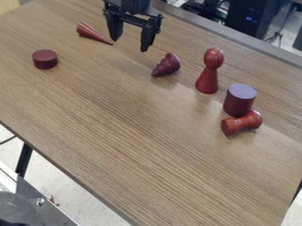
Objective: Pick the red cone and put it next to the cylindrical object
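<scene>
I need to grab the smooth red cone [92, 32] by its wide end with my gripper next. Then I should put the cone beside the dark red cylinder.
The gripper [130, 43] hangs open over the top part of the table, with nothing between its fingers. To its left, a smooth red cone [92, 32] lies on its side, its tip pointing down and right towards the gripper. A dark red cylinder [240, 100] stands upright at the right. Another dark red object, a ridged cone [167, 65], lies on its side below and to the right of the gripper.
A pawn-shaped piece [210, 71] stands left of the cylinder. A red dumbbell-shaped piece [242, 123] lies just below the cylinder. A short round disc [45, 58] is at the left of the wooden table [141, 145].
</scene>
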`<state>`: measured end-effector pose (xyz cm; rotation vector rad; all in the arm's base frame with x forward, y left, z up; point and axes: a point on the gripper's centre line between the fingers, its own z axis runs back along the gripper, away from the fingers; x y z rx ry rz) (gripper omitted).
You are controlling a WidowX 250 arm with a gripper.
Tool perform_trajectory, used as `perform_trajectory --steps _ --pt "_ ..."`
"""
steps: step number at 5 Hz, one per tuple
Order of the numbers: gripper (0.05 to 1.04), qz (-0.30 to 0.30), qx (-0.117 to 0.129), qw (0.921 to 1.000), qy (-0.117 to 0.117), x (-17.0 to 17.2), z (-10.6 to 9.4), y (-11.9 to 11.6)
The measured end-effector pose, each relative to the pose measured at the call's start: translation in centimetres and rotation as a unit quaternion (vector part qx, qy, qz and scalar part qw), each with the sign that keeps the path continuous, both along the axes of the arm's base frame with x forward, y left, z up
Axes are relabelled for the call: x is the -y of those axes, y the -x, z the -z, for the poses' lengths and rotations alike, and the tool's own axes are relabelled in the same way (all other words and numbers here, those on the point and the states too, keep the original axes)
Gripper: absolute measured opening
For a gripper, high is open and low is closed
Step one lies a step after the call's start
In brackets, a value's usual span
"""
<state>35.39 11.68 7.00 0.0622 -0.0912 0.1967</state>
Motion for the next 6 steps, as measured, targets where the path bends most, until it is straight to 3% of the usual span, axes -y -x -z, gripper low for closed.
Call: perform_trajectory --steps 1,2,3,4,5,6 --pt "1.0 0.001 -0.023 0.9997 0.007 0.2 1.6 0.4" --pt "1.0 0.014 -0.038 0.9992 0.0 -0.5 1.6 -0.1" --pt "1.0 -0.024 -0.031 0.9992 -0.002 -1.7 1.5 -0.4" --pt "1.0 -0.104 -0.007 0.9944 0.013 -2.8 1.7 -1.1" --pt "1.0 -0.218 0.028 0.9749 0.036 -3.7 1.6 -1.6" --pt "1.0 -0.329 0.075 0.9396 0.057 -4.9 1.4 -2.5"
